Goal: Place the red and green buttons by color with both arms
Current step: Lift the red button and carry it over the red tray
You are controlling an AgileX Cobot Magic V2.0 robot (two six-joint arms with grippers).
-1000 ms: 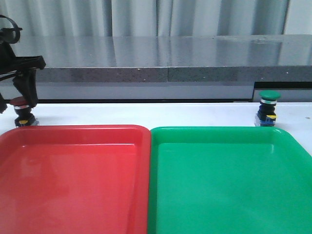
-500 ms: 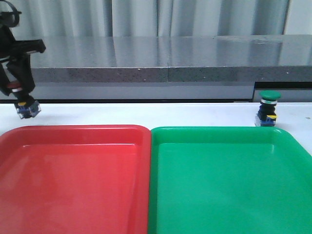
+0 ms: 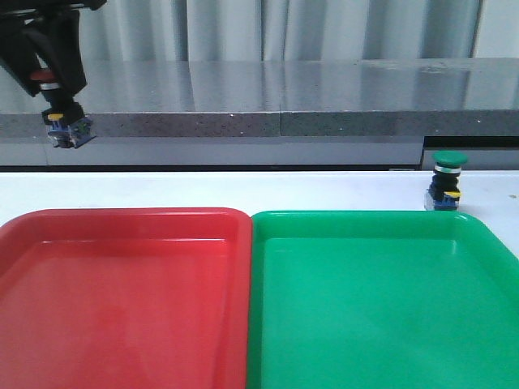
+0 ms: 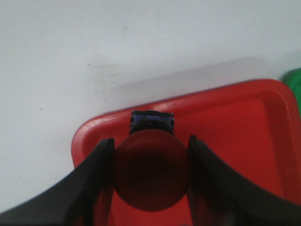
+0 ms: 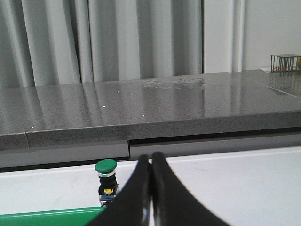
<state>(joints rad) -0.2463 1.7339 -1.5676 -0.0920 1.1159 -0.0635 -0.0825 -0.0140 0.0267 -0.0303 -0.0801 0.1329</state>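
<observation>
The red button's base point(image 3: 71, 134) hangs high above the red tray point(image 3: 122, 300), so the button comes down, before my left gripper releases it.
My left gripper point(image 3: 50, 79) is shut on the red button point(image 3: 58, 113) and holds it high above the table at the far left, base hanging down. In the left wrist view the dark red cap point(image 4: 152, 172) sits clamped between the two black fingers point(image 4: 96, 181), above the corner of the red tray point(image 4: 225, 136). The green button point(image 3: 446, 181) stands upright on the white table behind the green tray point(image 3: 381, 300) at the right. It also shows in the right wrist view point(image 5: 106, 181), just left of my right gripper point(image 5: 151, 162), which is shut and empty.
The red tray point(image 3: 122, 300) and the green tray lie side by side at the front and fill most of the near table. A grey stone ledge point(image 3: 276, 97) runs along the back, with curtains behind it. A wire basket point(image 5: 285, 62) stands on the ledge.
My left gripper has lifted the red button off the table and carried it up and slightly right. The green button and trays have not moved.
</observation>
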